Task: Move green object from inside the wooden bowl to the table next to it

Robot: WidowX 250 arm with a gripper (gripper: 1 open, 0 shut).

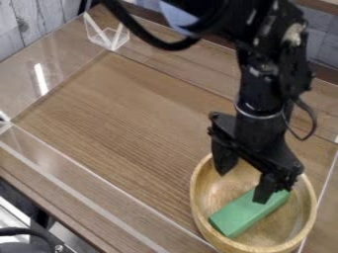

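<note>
The robot's gripper should next move the block out onto the table. The gripper should grab the green block (246,213) by its end (271,198) to do that.
A bright green block (246,213) lies flat inside the round tan wooden bowl (207,183) at the lower right of the brown wood-grain table (126,114). My black gripper (254,173) hangs just above the bowl, over the block's far end, with its two fingers spread apart and nothing between them. One fingertip (278,188) hovers close above the block's upper end; the other finger (227,158) is over the bowl's left rim. The arm hides the bowl's far rim.
Low clear acrylic walls (53,163) run along the table's left and front edges. A clear bracket (106,35) stands at the far left corner. The bowl sits near the table's front right corner.
</note>
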